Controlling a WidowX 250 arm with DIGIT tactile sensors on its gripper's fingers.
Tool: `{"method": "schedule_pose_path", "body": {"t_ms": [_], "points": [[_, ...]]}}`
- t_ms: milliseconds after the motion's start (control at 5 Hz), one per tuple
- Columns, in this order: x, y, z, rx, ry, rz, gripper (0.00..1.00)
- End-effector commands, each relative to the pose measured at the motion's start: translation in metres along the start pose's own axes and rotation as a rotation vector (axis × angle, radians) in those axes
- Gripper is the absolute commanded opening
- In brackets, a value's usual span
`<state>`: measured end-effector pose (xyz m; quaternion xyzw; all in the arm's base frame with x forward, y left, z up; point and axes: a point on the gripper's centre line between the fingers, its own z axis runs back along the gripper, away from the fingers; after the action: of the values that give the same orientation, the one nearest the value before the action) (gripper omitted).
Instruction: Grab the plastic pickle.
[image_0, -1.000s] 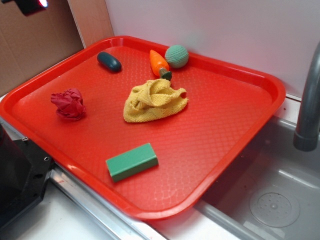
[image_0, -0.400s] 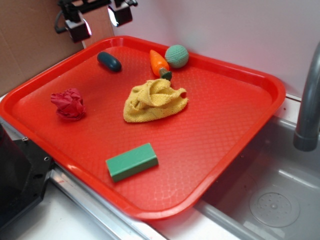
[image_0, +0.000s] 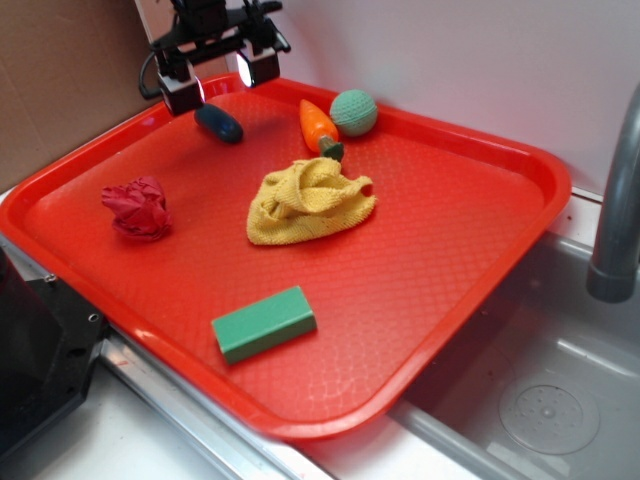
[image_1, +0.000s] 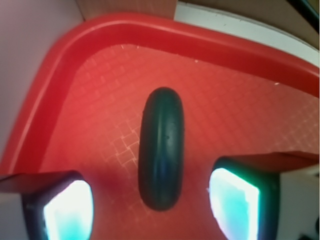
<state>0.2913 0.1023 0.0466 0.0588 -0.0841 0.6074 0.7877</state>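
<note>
My gripper should next lower and close on the plastic pickle (image_0: 229, 131) on the red tray; it's too early to lift, as my fingers are still open.
The plastic pickle (image_0: 219, 123) is a dark teal oblong lying flat in the far left corner of the red tray (image_0: 430, 250). My gripper (image_0: 218, 83) hovers just above it, open, with one finger to each side. In the wrist view the pickle (image_1: 161, 147) lies lengthwise, its near end level with the glowing fingertips (image_1: 67, 212), and does not touch them. Nothing is held.
Also on the tray are an orange carrot (image_0: 319, 125), a light green knitted ball (image_0: 353, 112), a yellow cloth (image_0: 310, 202), a crumpled red cloth (image_0: 138, 208) and a green block (image_0: 264, 323). The tray's raised rim (image_1: 150, 27) runs close behind the pickle. A sink and faucet (image_0: 615, 210) lie at the right.
My gripper has come in from the upper left and moved down and to the right, arriving over the pickle. The objects on the tray have not moved.
</note>
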Motion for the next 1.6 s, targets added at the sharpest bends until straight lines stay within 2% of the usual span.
{"method": "schedule_pose_path", "body": {"t_ms": [0,200,400,800,1000,1400], "points": [[0.026,0.006,-0.014,0.009,-0.086,0.094,1.0],[0.024,0.006,-0.017,0.002,-0.097,0.087,0.06],[0.024,0.01,-0.017,-0.022,-0.085,0.124,0.0],[0.024,0.012,-0.008,-0.063,-0.096,0.11,0.0],[0.024,0.009,0.012,-0.078,-0.043,0.003,0.0],[-0.02,0.005,0.084,-0.132,0.131,-0.487,0.0]]}}
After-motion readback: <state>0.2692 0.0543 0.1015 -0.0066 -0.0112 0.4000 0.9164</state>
